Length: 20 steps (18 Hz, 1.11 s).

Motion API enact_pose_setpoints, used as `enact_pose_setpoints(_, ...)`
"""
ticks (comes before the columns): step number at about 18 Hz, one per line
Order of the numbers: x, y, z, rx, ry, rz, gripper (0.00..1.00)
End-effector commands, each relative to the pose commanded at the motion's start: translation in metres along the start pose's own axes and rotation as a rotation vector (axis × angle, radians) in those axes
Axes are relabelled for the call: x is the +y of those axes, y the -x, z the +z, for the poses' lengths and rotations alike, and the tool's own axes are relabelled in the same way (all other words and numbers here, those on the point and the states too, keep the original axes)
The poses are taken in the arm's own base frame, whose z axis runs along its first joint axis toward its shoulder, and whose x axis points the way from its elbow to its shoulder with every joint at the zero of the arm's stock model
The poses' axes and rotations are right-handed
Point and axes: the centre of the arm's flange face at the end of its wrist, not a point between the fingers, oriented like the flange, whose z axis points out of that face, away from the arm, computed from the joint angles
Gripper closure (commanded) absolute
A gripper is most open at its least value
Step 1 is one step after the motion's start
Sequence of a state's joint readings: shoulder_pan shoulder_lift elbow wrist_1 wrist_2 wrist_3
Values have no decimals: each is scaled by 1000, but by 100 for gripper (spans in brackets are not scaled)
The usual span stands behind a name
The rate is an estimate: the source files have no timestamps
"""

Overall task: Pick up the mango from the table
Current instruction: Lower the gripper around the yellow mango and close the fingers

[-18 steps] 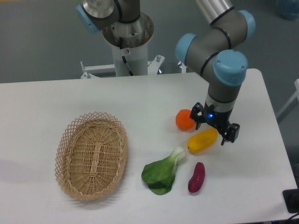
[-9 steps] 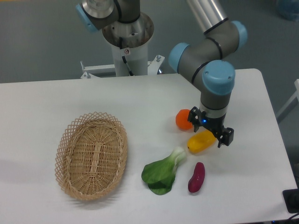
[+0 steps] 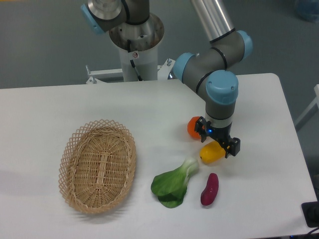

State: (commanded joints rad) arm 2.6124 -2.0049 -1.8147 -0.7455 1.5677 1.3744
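I need to grab the rounded sides of the mango (image 3: pixel 210 154) next, so that I can pick it up from the table.
The mango (image 3: pixel 210 154) is a glossy yellow oblong fruit lying on the white table (image 3: pixel 149 109), right of centre. My gripper (image 3: pixel 217 141) is open and stands directly over the mango, its two black fingers straddling the fruit's upper right part and hiding some of it. Whether the fingers touch the mango cannot be told. A round orange fruit (image 3: pixel 193 127) lies just up and left of the mango, partly hidden behind the gripper.
A dark purple-red oblong vegetable (image 3: pixel 210 189) lies below the mango. A green leafy vegetable (image 3: pixel 174 184) lies to its lower left. A woven wicker basket (image 3: pixel 97 166) stands on the left. The arm's base column (image 3: pixel 135 45) is at the back.
The gripper has moved left and down, from the mango's right end to over its middle, now covering more of the fruit. The mango has not moved.
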Motion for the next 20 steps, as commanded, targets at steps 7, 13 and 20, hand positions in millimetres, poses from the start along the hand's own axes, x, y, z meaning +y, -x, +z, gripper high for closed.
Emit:
enact_pose_setpoints(7, -8, -1, 17, 0, 13, 26, 0)
enact_pose_setpoints(13, -9, -9, 21, 1, 54, 42, 0)
enact_pose_setpoints(20, -10, -4, 16, -20, 51, 41, 26)
